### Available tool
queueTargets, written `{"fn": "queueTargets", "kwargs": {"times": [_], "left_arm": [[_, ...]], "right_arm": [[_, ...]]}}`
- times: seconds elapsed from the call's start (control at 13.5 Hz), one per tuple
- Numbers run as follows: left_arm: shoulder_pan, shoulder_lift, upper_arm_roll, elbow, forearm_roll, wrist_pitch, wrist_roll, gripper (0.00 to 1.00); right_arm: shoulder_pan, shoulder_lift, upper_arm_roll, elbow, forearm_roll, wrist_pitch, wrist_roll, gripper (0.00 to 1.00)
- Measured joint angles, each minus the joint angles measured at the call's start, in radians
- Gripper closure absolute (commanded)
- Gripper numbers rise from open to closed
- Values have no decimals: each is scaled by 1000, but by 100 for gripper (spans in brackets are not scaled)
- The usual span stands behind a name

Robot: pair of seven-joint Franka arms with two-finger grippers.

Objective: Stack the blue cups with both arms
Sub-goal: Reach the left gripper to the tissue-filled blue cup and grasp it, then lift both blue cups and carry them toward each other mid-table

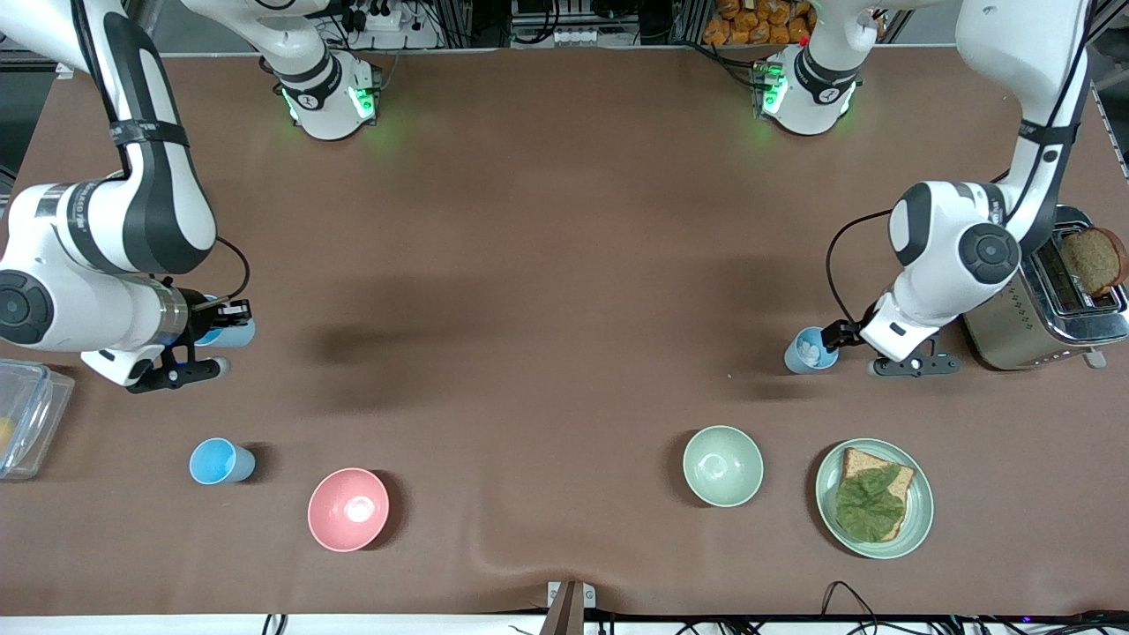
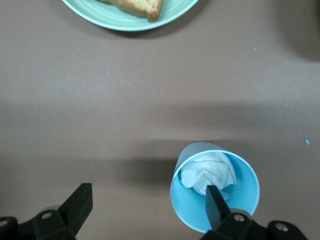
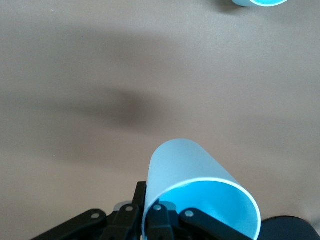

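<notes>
My left gripper grabs the cup holding crumpled white paper point(image 1: 810, 351) by its rim point(image 1: 820, 330) next, to stack the blue cups.
My right gripper point(image 1: 231, 310) is shut on the wall of a light-blue cup point(image 1: 234, 335) and holds it tilted well above the table at the right arm's end; the right wrist view shows the gripper point(image 3: 150, 205) pinching the cup's point(image 3: 190, 170) rim. A second blue cup point(image 1: 219, 461) stands on the table nearer the front camera; its edge shows in the right wrist view point(image 3: 260, 1). My left gripper point(image 1: 833, 338) is open at a third blue cup point(image 1: 810, 350) that holds crumpled white paper point(image 2: 210, 172). In the left wrist view the gripper point(image 2: 147, 202) has one finger inside the cup point(image 2: 190, 205) and the other wide outside.
A pink bowl point(image 1: 348, 509), a pale-green bowl point(image 1: 722, 465) and a green plate point(image 1: 917, 520) with toast and lettuce stand near the front edge. A toaster point(image 1: 1023, 326) with bread stands beside the left arm. A clear container point(image 1: 22, 414) sits at the right arm's end.
</notes>
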Motion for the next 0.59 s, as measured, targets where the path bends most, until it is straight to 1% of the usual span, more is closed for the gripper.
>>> {"fn": "queueTargets", "kwargs": {"times": [0.07,0.15,0.22,0.3,0.44,0.52,0.59], "left_arm": [[0,8,-3,-1,0,1,0,19],[0,13,-7,-1,0,1,0,26],[0,19,-11,-1,0,1,0,29],[0,26,-14,-2,-4,2,0,38],[0,43,-18,-2,-38,6,0,66],[0,51,-19,-2,-54,9,0,85],[0,59,-21,-2,-64,12,0,100]], "right_arm": [[0,2,-1,0,0,0,0,100],[0,3,-2,0,0,-1,0,100],[-1,4,-3,0,0,-1,0,100],[-1,4,-3,0,0,-1,0,100],[-1,5,-3,0,0,-3,0,100],[0,4,-3,0,0,-5,0,100],[0,4,-2,0,0,-8,0,100]]}}
